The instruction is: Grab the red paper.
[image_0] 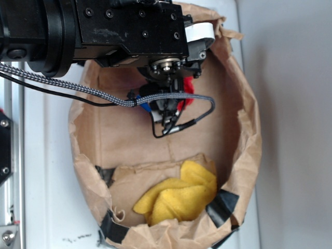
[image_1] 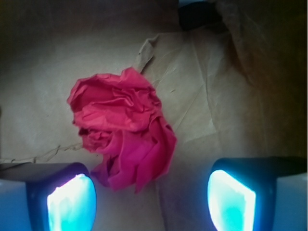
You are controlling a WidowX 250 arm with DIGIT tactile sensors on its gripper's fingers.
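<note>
The red paper (image_0: 189, 86) needs to be lifted from the bottom of the brown paper bag, so my gripper needs to grip the red paper's lower folds next.
The red paper (image_1: 122, 127) is a crumpled, rose-like wad lying on the floor of the brown paper bag (image_1: 216, 96). In the wrist view my gripper (image_1: 151, 204) is open, its two glowing pads wide apart at the bottom corners. The wad sits just ahead of them, nearer the left pad (image_1: 72, 202), with its lower folds reaching between the pads. In the exterior view the arm hangs over the bag and hides most of the red paper (image_0: 189, 86); my gripper (image_0: 166, 104) is down inside the bag.
The brown paper bag (image_0: 244, 155) has tall crumpled walls all round, patched with black tape (image_0: 224, 205). A yellow fuzzy cloth (image_0: 179, 196) lies in the bag's near end. A grey braided cable (image_0: 78, 89) loops from the arm across the bag.
</note>
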